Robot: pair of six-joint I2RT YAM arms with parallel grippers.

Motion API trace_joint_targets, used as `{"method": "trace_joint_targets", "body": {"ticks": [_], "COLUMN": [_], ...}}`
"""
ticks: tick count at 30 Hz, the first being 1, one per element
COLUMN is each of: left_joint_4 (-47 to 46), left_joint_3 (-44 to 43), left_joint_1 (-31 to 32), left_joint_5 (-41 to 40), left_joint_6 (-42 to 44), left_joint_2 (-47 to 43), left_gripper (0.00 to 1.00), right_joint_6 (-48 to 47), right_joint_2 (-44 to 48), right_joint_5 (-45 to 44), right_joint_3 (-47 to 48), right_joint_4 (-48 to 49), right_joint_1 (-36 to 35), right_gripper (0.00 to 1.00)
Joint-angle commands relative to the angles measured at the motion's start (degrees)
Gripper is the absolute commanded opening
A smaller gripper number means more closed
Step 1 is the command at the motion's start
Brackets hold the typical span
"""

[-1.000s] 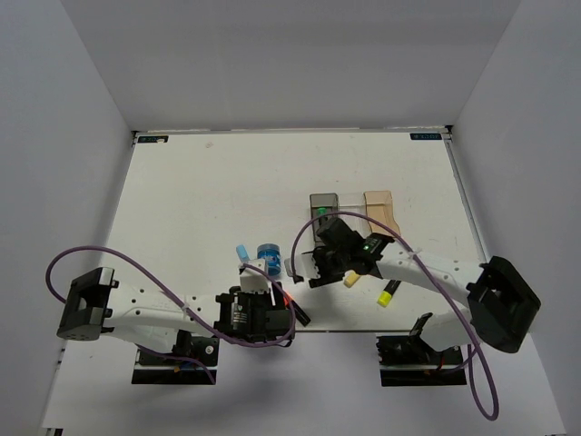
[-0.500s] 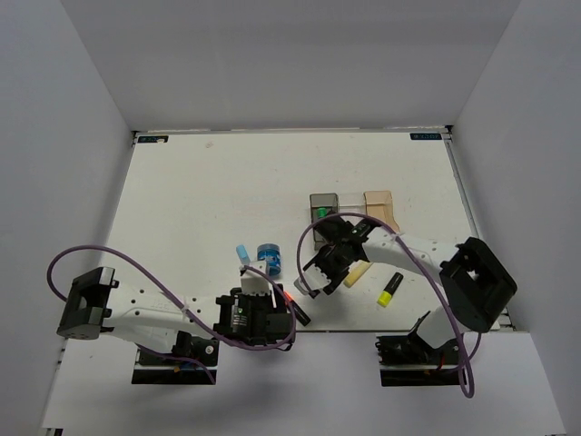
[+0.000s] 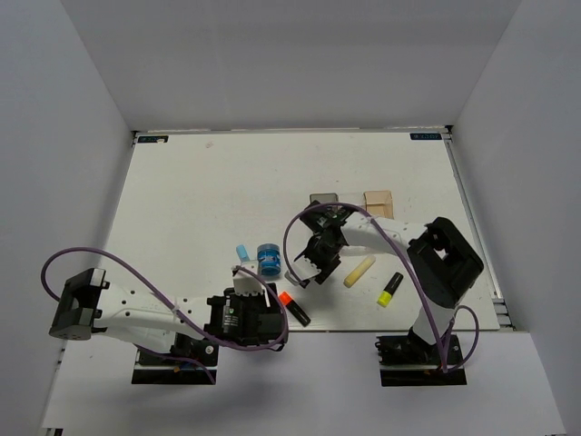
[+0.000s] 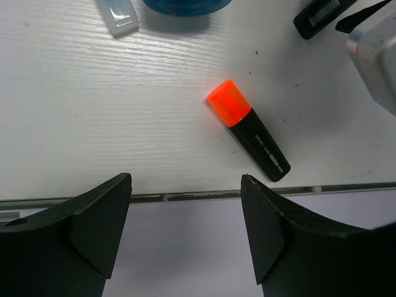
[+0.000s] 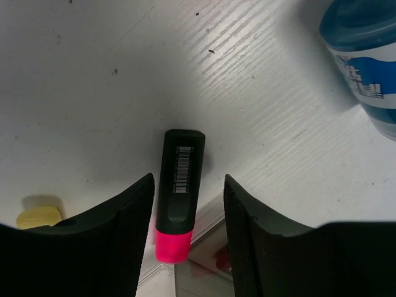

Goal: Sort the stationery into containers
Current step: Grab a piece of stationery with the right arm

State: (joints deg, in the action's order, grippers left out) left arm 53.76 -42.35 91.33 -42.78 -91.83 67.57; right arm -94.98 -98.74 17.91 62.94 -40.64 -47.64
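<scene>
The body of the pink-capped highlighter (image 5: 178, 192) is below my right gripper's fingers, so I should move them about 2 cm to the right and lower them about 1 cm before closing on it.
My right gripper (image 3: 307, 268) is open, low over the table, its jaws either side of the pink-capped highlighter (image 5: 178, 192) without closing on it. That highlighter's black end also shows in the left wrist view (image 4: 325, 15). My left gripper (image 3: 254, 295) is open and empty near the table's front edge. The orange-capped highlighter (image 3: 292, 307) lies just ahead and right of it (image 4: 247, 133). The blue jar (image 3: 268, 259) and light blue stick (image 3: 243, 252) lie behind it. The pale yellow stick (image 3: 359, 271) and yellow-capped highlighter (image 3: 390, 289) lie to the right. I cannot see the green-capped highlighter.
The joined bins stand behind the right arm: the dark grey one (image 3: 323, 199) and the tan one (image 3: 379, 202) show, and the clear one is mostly covered. A clear rim (image 5: 204, 272) shows by the pink cap. The table's front edge (image 4: 185, 197) runs under my left fingers.
My right arm has swung in from the right and its gripper has shifted slightly left over the pink highlighter. My left gripper has shifted slightly left, uncovering more of the orange highlighter.
</scene>
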Motion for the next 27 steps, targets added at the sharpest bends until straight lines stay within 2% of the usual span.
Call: {"method": "trace_joint_targets", "body": {"ticks": [1,9,15,18,20,23,25,27], "left_joint_4": [0.47,0.65,0.21,0.47,0.73,1.52,1.87,1.96], "left_joint_3": [1.30,1.65,1.74,1.65,1.39,1.04,0.78,0.69], "left_joint_1": [0.52,0.52,0.69,0.96,0.96,1.57,1.75,1.92], "left_joint_5": [-1.34,-1.69,-1.77,-1.69,-2.04,-2.65,-3.00,-3.09], "left_joint_6": [-2.91,-2.74,-2.92,-3.18,-3.18,-3.35,-3.62,-3.53], "left_joint_2": [-2.09,-2.62,-2.53,-2.45,-2.71,-2.71,-2.79,-2.97], "left_gripper": [0.81,0.81,0.81,0.81,0.81,0.81,0.81,0.81], "right_joint_6": [-2.23,-1.96,-1.35,-0.56,0.23,0.50,0.24,0.06], "right_joint_2": [-1.72,-4.79,-5.85,-6.03,-6.29,-6.38,-6.21,-5.76], "right_joint_5": [-0.60,-3.05,-3.76,-3.94,-3.85,-3.41,-2.71,-2.27], "right_joint_3": [3.33,2.19,-0.97,-2.38,-2.56,-2.55,-3.08,-3.52], "right_joint_4": [-5.58,-5.24,-4.54,-4.53,-6.28,-10.32,-12.95,-13.32], "right_joint_1": [-0.09,-0.26,-0.26,-0.26,-0.26,-0.35,-0.35,-0.35], "right_gripper": [0.52,0.52,0.48,0.37,0.25,0.21,0.23,0.31]}}
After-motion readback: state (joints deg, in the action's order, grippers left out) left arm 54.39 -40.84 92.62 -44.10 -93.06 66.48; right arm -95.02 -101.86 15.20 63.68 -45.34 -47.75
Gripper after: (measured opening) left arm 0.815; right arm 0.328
